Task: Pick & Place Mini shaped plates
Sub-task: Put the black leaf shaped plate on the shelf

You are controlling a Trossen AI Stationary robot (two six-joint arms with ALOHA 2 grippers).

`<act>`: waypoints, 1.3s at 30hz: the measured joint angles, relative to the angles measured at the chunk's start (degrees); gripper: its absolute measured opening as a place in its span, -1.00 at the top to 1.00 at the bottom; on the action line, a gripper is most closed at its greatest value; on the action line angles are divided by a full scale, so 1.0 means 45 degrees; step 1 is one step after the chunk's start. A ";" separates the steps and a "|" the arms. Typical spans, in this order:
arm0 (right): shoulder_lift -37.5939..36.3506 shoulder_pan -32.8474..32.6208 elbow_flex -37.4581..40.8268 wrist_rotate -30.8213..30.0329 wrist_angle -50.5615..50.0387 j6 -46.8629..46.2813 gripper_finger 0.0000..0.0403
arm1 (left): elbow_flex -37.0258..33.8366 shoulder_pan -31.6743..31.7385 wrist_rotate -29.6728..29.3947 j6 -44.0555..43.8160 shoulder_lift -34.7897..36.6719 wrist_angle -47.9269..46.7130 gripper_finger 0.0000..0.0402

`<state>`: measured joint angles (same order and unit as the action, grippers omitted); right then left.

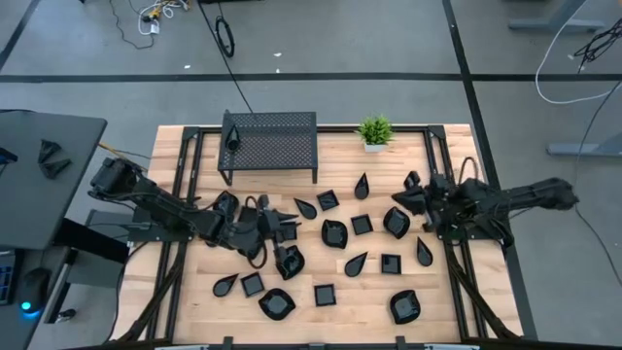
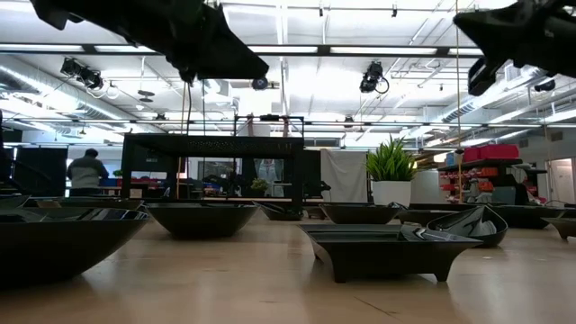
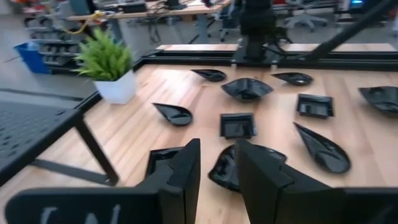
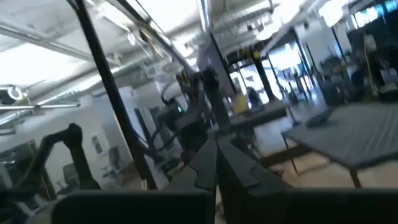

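Note:
I will next grab the rounded plate by its rim (image 1: pixel 333 223) with my right gripper, to place it on the black perforated rack (image 1: pixel 270 141).
Several small glossy black plates, square, teardrop and rounded, lie flat on the wooden table: a rounded one (image 1: pixel 335 233), a square one (image 1: pixel 362 225), a teardrop (image 1: pixel 356 262). My left gripper (image 1: pixel 292 230) hovers over the table's left-middle and points toward the right edge. It is open and empty, with a square plate (image 3: pixel 163 160) and a rounded plate (image 3: pixel 249 165) just ahead of its fingers (image 3: pixel 186 177). My right gripper (image 1: pixel 398 199) hangs over the right-middle, pointing left, shut and empty (image 4: pixel 216 168). In the low view both arms are up above the plates (image 2: pixel 369 247).
A black perforated metal rack (image 1: pixel 270 141) stands at the far edge, with a small green potted plant (image 1: pixel 375 131) to its right. Black frame rails (image 1: pixel 457 282) run along the table's left and right sides. Bare wood shows along the near edge (image 1: pixel 330 326).

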<state>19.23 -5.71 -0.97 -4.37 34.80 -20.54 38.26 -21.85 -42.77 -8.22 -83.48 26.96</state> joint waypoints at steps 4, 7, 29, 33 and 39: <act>0.3134 -0.0370 -0.0375 -0.0273 0.0927 -0.0005 0.91 | -0.0005 0.0075 -0.0329 -0.0036 0.0000 -0.0103 0.47; 0.5457 -0.0512 -0.1565 -0.0110 0.0448 -0.0022 0.88 | -0.0005 0.0181 -0.0348 -0.0111 0.0000 -0.0219 0.48; 1.5646 -0.1519 -1.0077 0.1178 -1.0995 1.2632 0.30 | -0.0019 -0.0635 0.0935 -0.4107 0.0826 -0.6635 0.48; 1.6284 -0.1663 -1.0078 0.0276 -1.1015 1.4063 0.30 | -0.0019 -0.0625 0.0567 -0.4035 0.0826 -0.6649 0.48; 1.6702 -0.1708 -1.0078 -0.1047 -1.0814 1.5251 0.34 | -0.0019 -0.0625 0.0279 -0.4048 0.0826 -0.6694 0.48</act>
<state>94.39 -13.39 -46.33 -9.08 -13.86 48.09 38.17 -24.67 -41.52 -26.44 -79.77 -3.16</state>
